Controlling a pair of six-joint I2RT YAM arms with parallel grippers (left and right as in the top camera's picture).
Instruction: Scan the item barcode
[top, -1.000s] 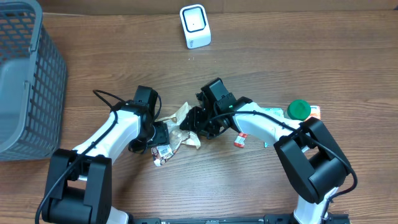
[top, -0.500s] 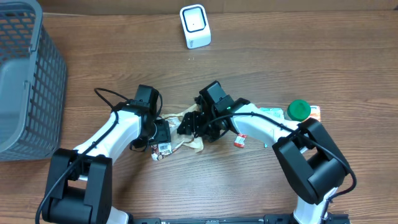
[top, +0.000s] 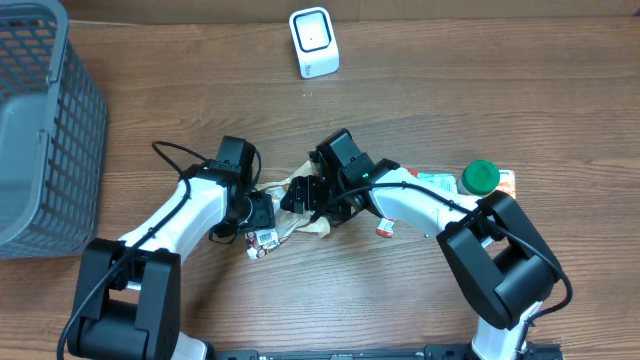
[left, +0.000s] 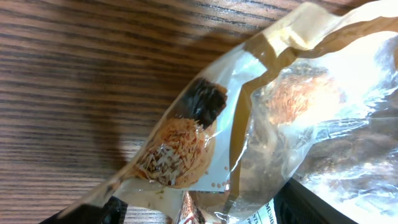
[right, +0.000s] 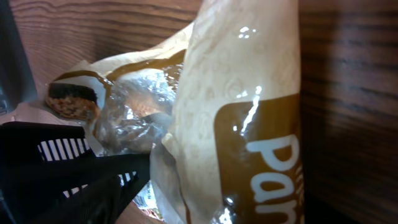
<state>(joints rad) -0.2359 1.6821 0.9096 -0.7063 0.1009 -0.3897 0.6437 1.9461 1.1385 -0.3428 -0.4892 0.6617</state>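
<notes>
My right gripper should grab the snack bag (top: 312, 228) next by its tan printed panel, leaving the barcode end uncovered for the scanner.
The item is a clear and tan snack bag (top: 312, 228) with pastries inside, lying at the table's middle between both arms. My left gripper (top: 262, 215) is shut on its left end. In the left wrist view the bag (left: 249, 124) fills the space between the fingers (left: 314, 208). My right gripper (top: 305, 195) stands open over the bag's upper part, and the tan printed panel (right: 242, 112) lies loose between its jaws. Black and white stripes like a barcode (right: 59, 149) show at the left of the right wrist view. The white scanner (top: 314, 42) stands at the back.
A grey mesh basket (top: 40, 130) takes up the left side. A green-capped bottle (top: 480, 177) and a carton (top: 435, 180) lie to the right, behind the right arm. A small red and white packet (top: 386, 226) lies under that arm.
The right gripper has opened and let go of the bag, shifting slightly left. The bag has bunched up toward the left gripper, which keeps its hold.
</notes>
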